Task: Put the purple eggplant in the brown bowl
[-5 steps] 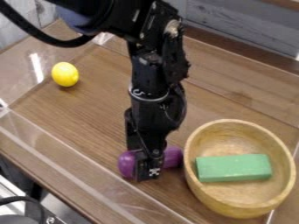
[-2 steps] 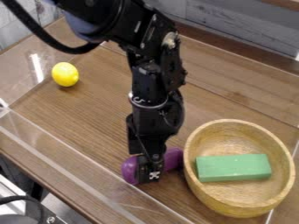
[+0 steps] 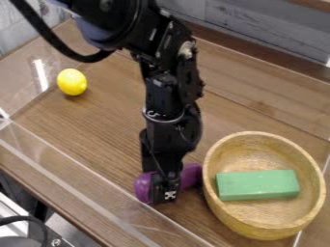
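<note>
My gripper grabs the purple eggplant by its middle (image 3: 168, 182) next, to put it in the brown bowl (image 3: 264, 220).
The purple eggplant (image 3: 190, 175) lies on the wooden table just left of the brown bowl (image 3: 264, 220); only its two ends show, one on each side of the gripper. My gripper (image 3: 164, 185) points straight down over the eggplant's middle, its jaws open and straddling it, low at the table. Whether the fingers touch the eggplant I cannot tell. The light-brown bowl sits at the lower right and holds a green rectangular block (image 3: 258, 184).
A yellow lemon-like ball (image 3: 71, 82) rests on the table at the far left. A clear plastic wall (image 3: 77, 183) runs along the front edge of the table. The black arm (image 3: 161, 58) reaches in from the upper left.
The arm has settled a little and the eggplant has turned slightly, its left end shifting toward the front.
</note>
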Motion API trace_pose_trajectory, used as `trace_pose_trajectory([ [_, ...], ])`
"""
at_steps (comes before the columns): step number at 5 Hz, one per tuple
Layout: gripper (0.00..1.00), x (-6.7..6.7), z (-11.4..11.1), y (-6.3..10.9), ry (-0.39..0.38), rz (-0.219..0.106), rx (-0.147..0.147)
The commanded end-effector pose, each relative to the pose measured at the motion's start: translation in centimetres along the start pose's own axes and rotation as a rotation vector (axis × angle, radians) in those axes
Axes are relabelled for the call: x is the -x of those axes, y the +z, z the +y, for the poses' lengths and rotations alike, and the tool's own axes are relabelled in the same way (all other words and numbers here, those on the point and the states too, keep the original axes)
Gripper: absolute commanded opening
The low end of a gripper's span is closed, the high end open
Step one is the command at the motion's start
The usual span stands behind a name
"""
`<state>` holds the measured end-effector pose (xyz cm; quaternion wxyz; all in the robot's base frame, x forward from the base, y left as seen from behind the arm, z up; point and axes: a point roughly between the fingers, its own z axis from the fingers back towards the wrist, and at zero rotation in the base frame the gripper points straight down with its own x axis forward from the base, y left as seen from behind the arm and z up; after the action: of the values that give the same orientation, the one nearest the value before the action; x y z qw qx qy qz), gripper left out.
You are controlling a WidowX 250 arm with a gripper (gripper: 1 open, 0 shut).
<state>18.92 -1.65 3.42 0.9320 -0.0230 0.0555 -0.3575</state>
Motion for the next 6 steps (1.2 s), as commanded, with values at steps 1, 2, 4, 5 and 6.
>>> trace_pose_trajectory([
  [1, 1.0, -0.34, 0.59, 0.39, 0.011, -0.026, -0.013],
  [2, 1.0, -0.34, 0.77, 0.23, 0.016, -0.028, -0.009],
  [4, 1.0, -0.33, 1.07, -0.05, 0.027, -0.03, -0.004],
  [5, 1.0, -0.34, 1.2, -0.09, 0.035, -0.033, -0.003],
  [6, 1.0, -0.35, 1.33, -0.16, 0.041, -0.036, -0.001],
])
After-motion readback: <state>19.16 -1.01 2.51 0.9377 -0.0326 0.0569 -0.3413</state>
